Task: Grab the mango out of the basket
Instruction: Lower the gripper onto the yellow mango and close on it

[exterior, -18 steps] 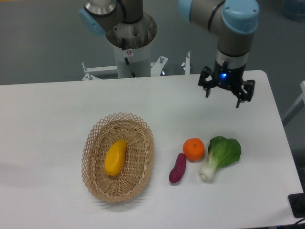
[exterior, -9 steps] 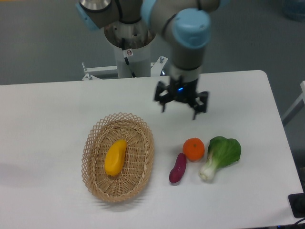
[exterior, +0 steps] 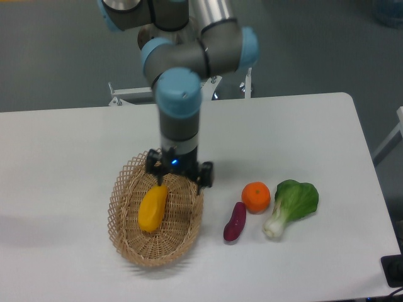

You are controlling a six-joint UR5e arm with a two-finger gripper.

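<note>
The robot's gripper will take hold of the mango by its upper end point(exterior: 157, 194) next, to pick it out of the wicker basket.
The mango point(exterior: 152, 208) is a glossy yellow-orange oval lying in the left half of the tan wicker basket point(exterior: 129, 242), which sits on the white table at front left. My gripper point(exterior: 179, 178) hangs open over the basket's far right rim, above and just right of the mango's upper end. Its fingers point(exterior: 206, 176) point down and hold nothing.
A round orange point(exterior: 256, 196), a small purple sweet potato point(exterior: 235, 221) and a green bok choy point(exterior: 291, 205) lie on the table to the right of the basket. The arm's base stands at the back middle.
My gripper has swept left across the table, from the far right edge to over the basket's far rim, and come lower. The fruits and basket have not moved.
</note>
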